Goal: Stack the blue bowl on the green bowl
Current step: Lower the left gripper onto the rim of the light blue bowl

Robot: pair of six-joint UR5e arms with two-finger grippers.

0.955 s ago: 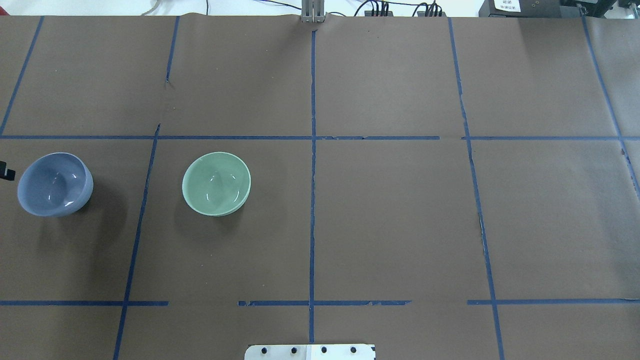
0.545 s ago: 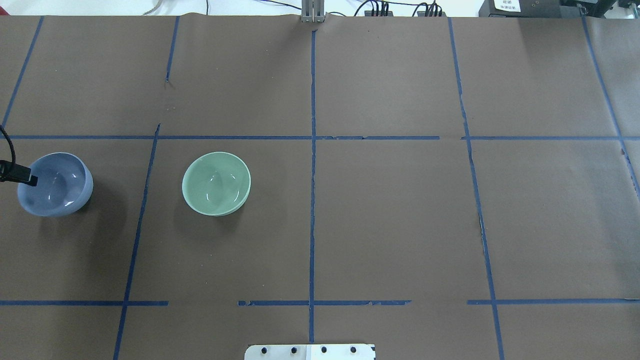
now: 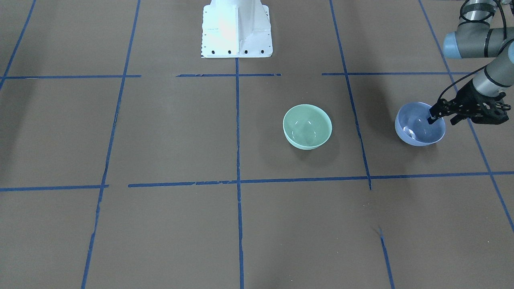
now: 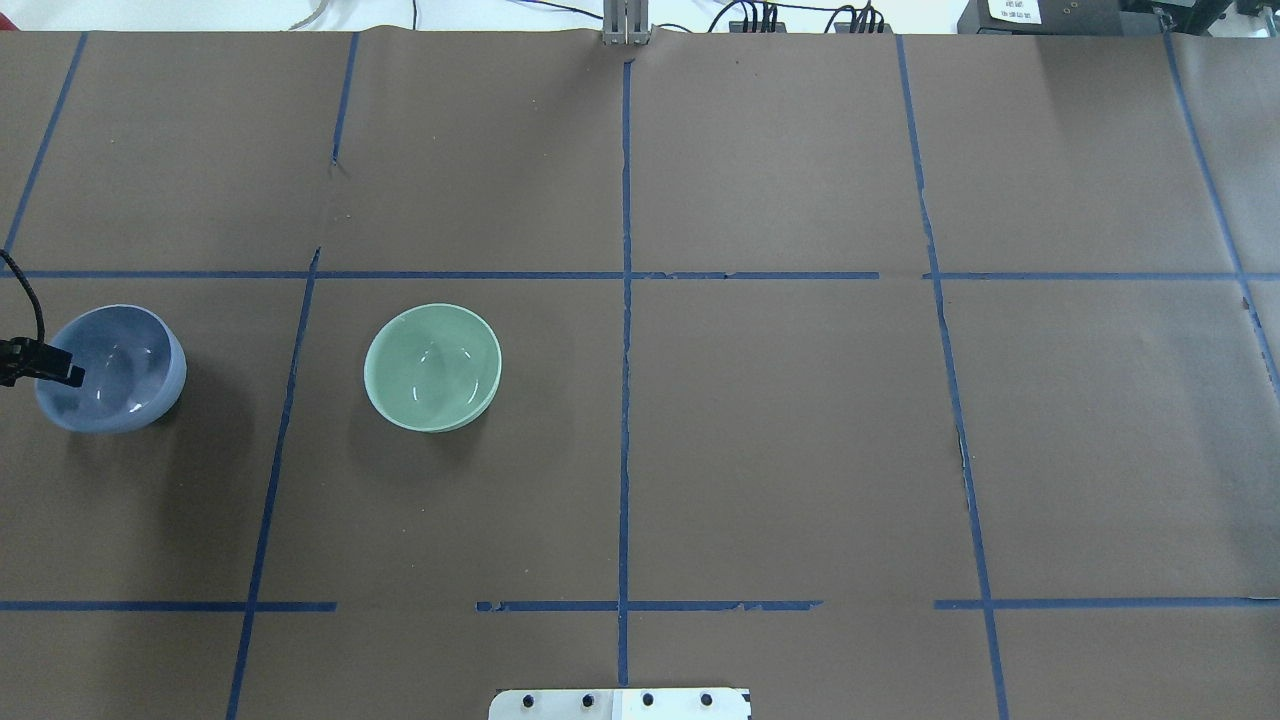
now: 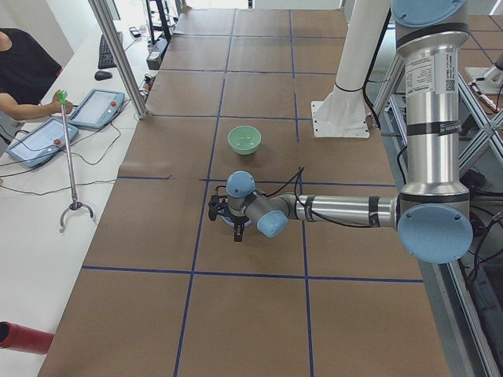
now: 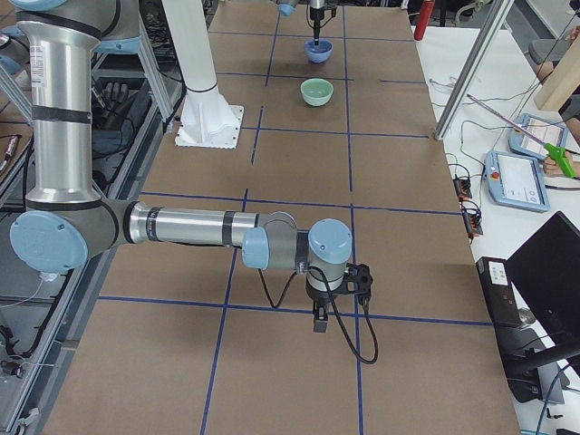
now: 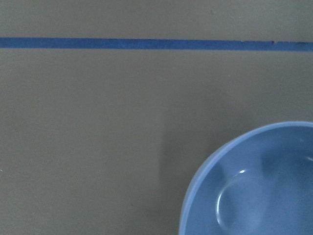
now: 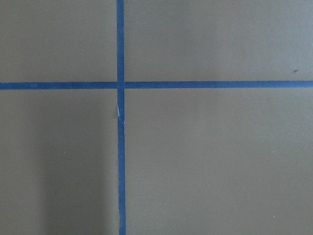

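Note:
The left gripper has to stack the blue bowl on the green bowl [image 3: 307, 127], so next it needs to grab the blue bowl by its rim [image 3: 433, 106].
The blue bowl [image 3: 417, 130] stands upright on the brown table at my left, also in the overhead view [image 4: 125, 370] and the left wrist view [image 7: 259, 191]. The green bowl [image 3: 307, 127] stands upright a short way toward the table's middle [image 4: 432, 367], apart from the blue one. My left gripper [image 3: 442, 119] is open and astride the blue bowl's outer rim, with one fingertip [image 4: 68, 376] inside the bowl. My right gripper [image 6: 319, 319] hangs open, high above bare table far from both bowls.
Blue tape lines [image 4: 625, 300] split the brown table into squares. The robot's white base [image 3: 237, 32] stands at the table's near edge. An operators' bench with tablets [image 5: 47, 133] runs along the far side.
My left gripper has come in from the overhead view's left edge to the blue bowl's rim, with a fingertip now inside the bowl. Neither bowl has moved.

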